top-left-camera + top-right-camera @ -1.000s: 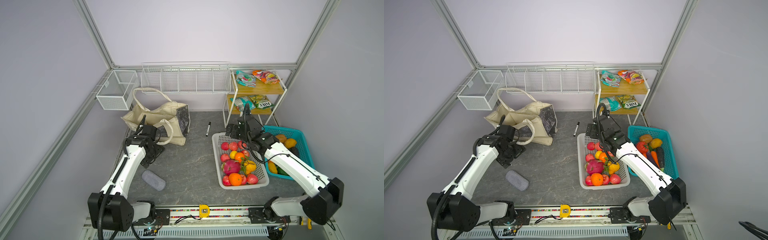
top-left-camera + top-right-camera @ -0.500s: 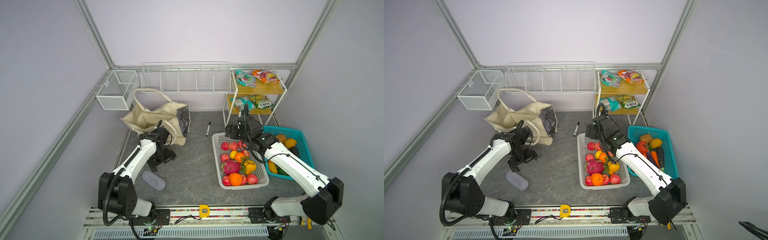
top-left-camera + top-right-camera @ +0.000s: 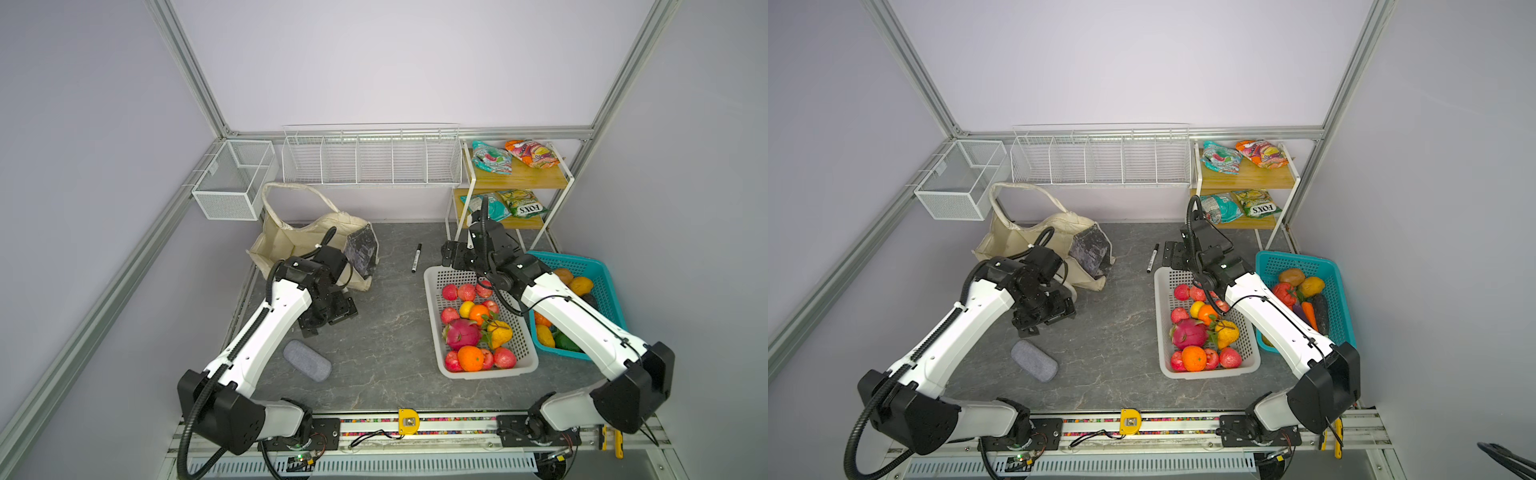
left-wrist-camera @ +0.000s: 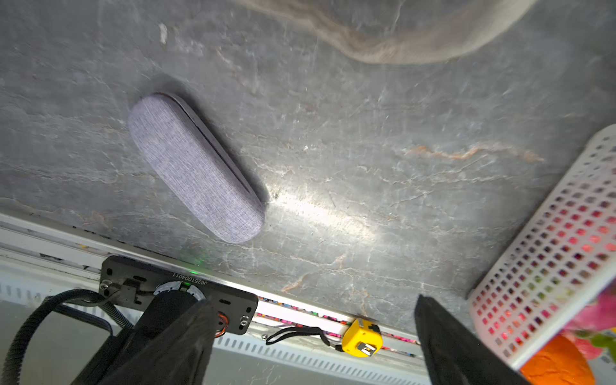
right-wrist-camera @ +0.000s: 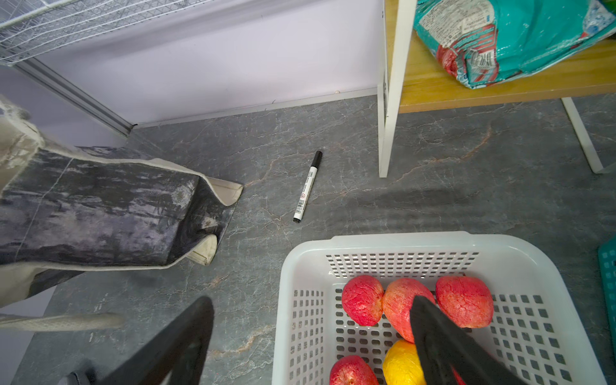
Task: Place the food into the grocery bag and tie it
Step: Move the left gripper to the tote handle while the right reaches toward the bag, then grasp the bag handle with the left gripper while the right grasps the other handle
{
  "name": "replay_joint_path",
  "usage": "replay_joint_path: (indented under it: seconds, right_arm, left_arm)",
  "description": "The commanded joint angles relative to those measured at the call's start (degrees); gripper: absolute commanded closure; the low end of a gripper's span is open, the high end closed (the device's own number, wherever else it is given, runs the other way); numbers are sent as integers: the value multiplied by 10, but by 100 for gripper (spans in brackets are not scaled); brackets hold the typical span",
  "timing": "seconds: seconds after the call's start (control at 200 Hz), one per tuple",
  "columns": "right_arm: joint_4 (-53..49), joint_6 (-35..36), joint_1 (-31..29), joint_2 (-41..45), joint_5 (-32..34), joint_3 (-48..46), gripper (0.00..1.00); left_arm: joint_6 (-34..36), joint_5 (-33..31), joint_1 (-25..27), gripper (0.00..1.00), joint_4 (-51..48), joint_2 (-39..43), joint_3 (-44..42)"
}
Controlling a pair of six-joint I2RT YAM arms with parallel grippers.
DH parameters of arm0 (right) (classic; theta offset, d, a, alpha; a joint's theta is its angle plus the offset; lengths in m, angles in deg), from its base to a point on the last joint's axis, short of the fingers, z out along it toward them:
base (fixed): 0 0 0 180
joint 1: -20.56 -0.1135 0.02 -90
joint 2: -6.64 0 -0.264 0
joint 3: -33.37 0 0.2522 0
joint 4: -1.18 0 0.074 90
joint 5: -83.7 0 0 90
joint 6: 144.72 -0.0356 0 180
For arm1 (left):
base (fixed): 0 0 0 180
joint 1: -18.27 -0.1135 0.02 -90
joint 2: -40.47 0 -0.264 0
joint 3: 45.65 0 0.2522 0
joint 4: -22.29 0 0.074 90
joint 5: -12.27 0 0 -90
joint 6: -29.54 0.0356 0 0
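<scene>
The grocery bag still needs to be spread open. My left gripper will next grab the near rim of the bag's gaping opening to do that.
The grocery bag (image 3: pixel 291 241) (image 3: pixel 1021 243), cream with a dark marbled side panel (image 5: pixel 100 206), lies slumped at the back left with its mouth gaping. Food fills a white basket (image 3: pixel 432 316) (image 5: pixel 290 300): red apples (image 5: pixel 363 300), an orange (image 3: pixel 470 358), a lemon (image 5: pixel 400 365). More produce sits in a teal basket (image 3: pixel 600 274). Snack packets (image 3: pixel 490 157) (image 5: pixel 520 36) rest on the shelf. My left gripper (image 3: pixel 328 316) (image 4: pixel 313 303) hangs open and empty over the table just in front of the bag. My right gripper (image 3: pixel 457 257) (image 5: pixel 311 300) is open and empty above the white basket's far left corner.
A grey oval case (image 3: pixel 307 360) (image 4: pixel 193 166) lies near the front left. A black marker (image 3: pixel 416 257) (image 5: pixel 307 186) lies between bag and white basket. White wire racks (image 3: pixel 370 158) hang along the back wall. The wooden shelf unit (image 3: pixel 515 183) stands at the back right.
My left arm has swung away from the bag's left front to the table on its near right side, turning the wrist toward the grey case. The right arm has moved slightly toward the back left.
</scene>
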Motion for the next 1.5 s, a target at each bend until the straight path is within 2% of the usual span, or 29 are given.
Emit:
replay_joint_path:
  seconds: [0.0,0.14,0.365,0.555,0.64,0.885,1.145,1.255,1.375,1.495]
  right_arm:
    - [-1,9,-2,-13,-16,21,6]
    - [-5,12,-3,-24,-26,40,6]
    - [-10,24,-3,-29,-32,55,6]
    - [-13,31,-2,-37,-38,66,6]
    - [-11,33,-1,-41,-38,72,6]
    - [-10,42,-1,-45,-37,81,6]
    - [5,39,2,-21,-15,51,7]
    - [5,16,2,-12,-12,33,6]
    - [-2,-2,1,1,-13,22,6]
    - [-8,6,0,14,3,17,6]
  left_arm:
    - [-54,-47,-35,8,-2,31,31]
    - [-127,-7,-113,10,95,86,1]
    - [-301,3,-183,9,266,187,-91]
    - [-421,11,-228,10,371,219,-197]
    - [-451,12,-240,10,417,219,-230]
    - [-463,10,-258,10,501,176,-253]
    - [-469,31,-261,12,528,107,-255]
    - [-460,49,-265,15,536,69,-244]
    - [-443,67,-266,20,542,22,-215]
    - [-414,81,-267,32,534,-13,-177]
